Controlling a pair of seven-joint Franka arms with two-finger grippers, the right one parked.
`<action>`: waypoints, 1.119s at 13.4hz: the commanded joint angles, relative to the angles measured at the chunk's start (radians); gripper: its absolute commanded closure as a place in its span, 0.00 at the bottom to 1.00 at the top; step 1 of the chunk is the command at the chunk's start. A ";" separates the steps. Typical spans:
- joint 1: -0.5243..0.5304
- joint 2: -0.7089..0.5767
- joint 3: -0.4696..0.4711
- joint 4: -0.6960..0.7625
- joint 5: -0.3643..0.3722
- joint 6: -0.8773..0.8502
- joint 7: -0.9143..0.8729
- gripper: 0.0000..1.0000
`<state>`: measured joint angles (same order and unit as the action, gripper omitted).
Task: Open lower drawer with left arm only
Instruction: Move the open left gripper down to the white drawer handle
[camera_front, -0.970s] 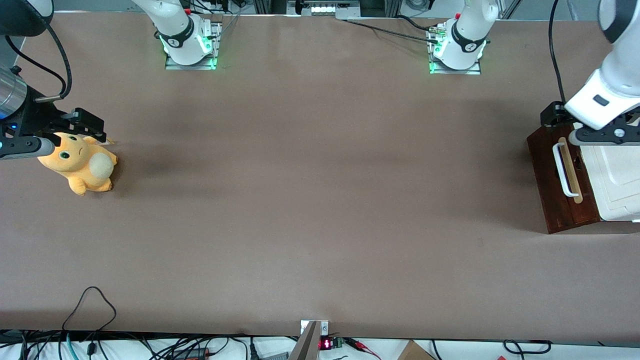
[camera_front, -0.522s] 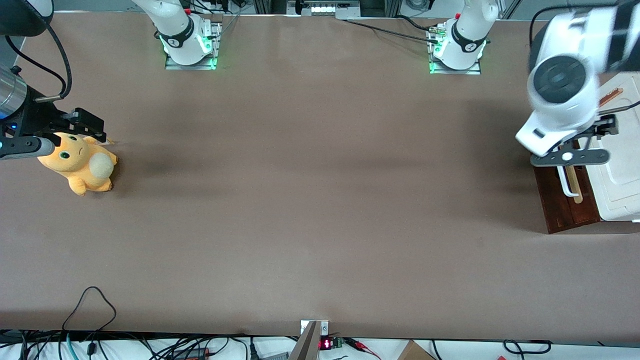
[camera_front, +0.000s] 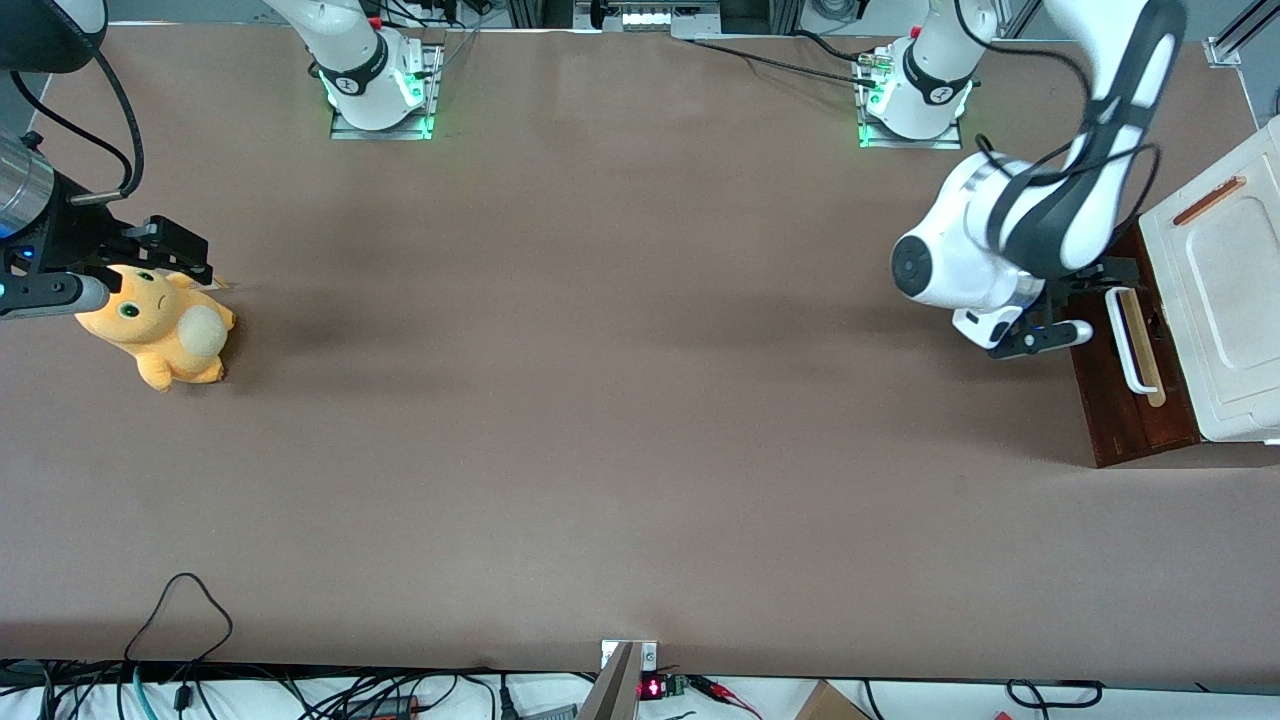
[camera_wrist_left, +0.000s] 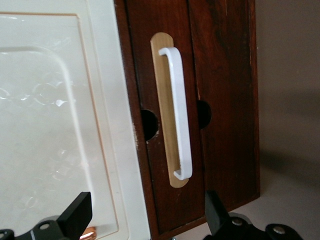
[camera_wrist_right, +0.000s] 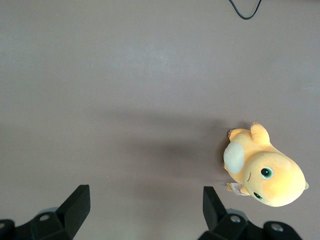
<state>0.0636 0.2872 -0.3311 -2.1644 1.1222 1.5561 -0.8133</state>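
To pull open the upper drawer (camera_wrist_left: 145, 65), my left gripper next needs to grab its white bar handle (camera_wrist_left: 181, 112).
The upper drawer (camera_front: 1128, 415) shows as a dark reddish-brown front at the working arm's end of the table, under the white cabinet top (camera_front: 1225, 300). Its white bar handle (camera_front: 1127, 345) lies on a pale wood strip. In the left wrist view the drawer front (camera_wrist_left: 225, 85) and handle (camera_wrist_left: 180, 115) are seen from above, and the drawer looks closed. The left arm (camera_front: 1010, 240) bends low in front of the drawer. Its gripper (camera_front: 1045, 325) hovers above the drawer front's edge, apart from the handle. The gripper (camera_wrist_left: 145, 222) is open wide and holds nothing.
An orange plush toy (camera_front: 160, 325) lies toward the parked arm's end of the table. Two arm bases (camera_front: 915, 100) stand at the table edge farthest from the front camera. Loose cables (camera_front: 180, 610) lie at the table edge nearest the front camera.
The left arm has swung off the cabinet top and dropped lower in front of the drawer, uncovering the white top. The drawer has not moved.
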 joint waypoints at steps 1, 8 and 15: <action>0.001 0.064 -0.005 -0.002 0.108 -0.057 -0.070 0.01; 0.016 0.219 0.035 0.009 0.321 -0.085 -0.164 0.05; 0.054 0.259 0.061 0.026 0.424 -0.093 -0.161 0.14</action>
<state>0.1059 0.5253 -0.2650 -2.1598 1.5210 1.4835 -0.9731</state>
